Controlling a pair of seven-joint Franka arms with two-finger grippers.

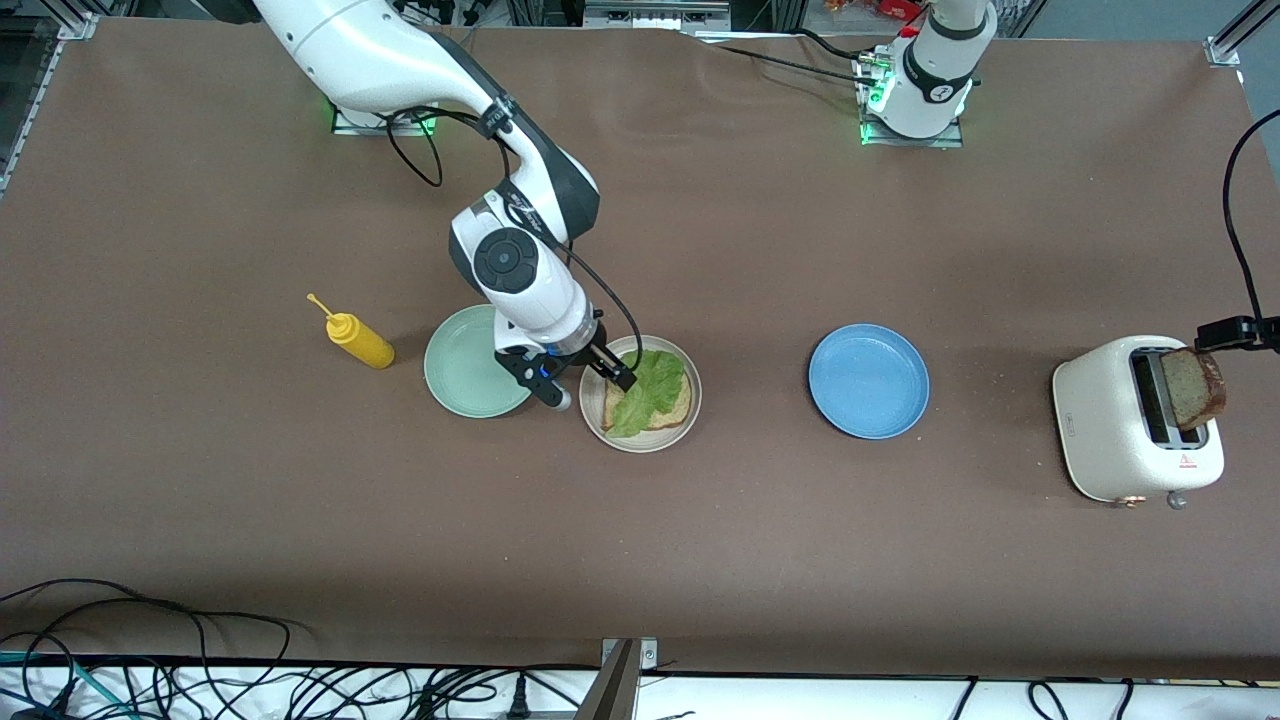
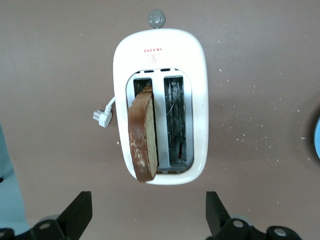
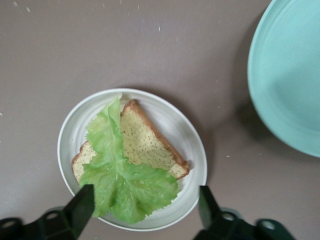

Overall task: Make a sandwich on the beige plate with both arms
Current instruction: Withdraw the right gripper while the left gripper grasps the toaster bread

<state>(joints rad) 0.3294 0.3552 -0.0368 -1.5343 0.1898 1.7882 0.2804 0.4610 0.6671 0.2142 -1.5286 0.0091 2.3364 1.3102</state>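
The left gripper grabs the bread slice by its raised top crust (image 1: 1213,386) (image 2: 138,138) next, since the toaster slot closes around its lower part.
The beige plate (image 1: 640,445) (image 3: 192,145) holds one bread slice (image 1: 674,411) (image 3: 145,142) with a ruffled green lettuce leaf (image 1: 648,392) (image 3: 120,175) lying on top. My right gripper (image 1: 580,380) (image 3: 145,207) hovers open just over the plate's edge, fingers (image 3: 82,205) either side of the lettuce tip, holding nothing. A second bread slice (image 1: 1195,388) (image 2: 142,135) stands up out of one slot of the white toaster (image 1: 1100,430) (image 2: 197,75). My left gripper (image 1: 1240,332) (image 2: 148,215) hangs open above the toaster, empty.
A mint green plate (image 1: 465,365) (image 3: 290,75) lies right beside the beige plate, with a yellow squeeze bottle (image 1: 360,340) past it toward the right arm's end. A blue plate (image 1: 868,380) sits between beige plate and toaster. The toaster's plug (image 2: 100,116) lies loose beside it.
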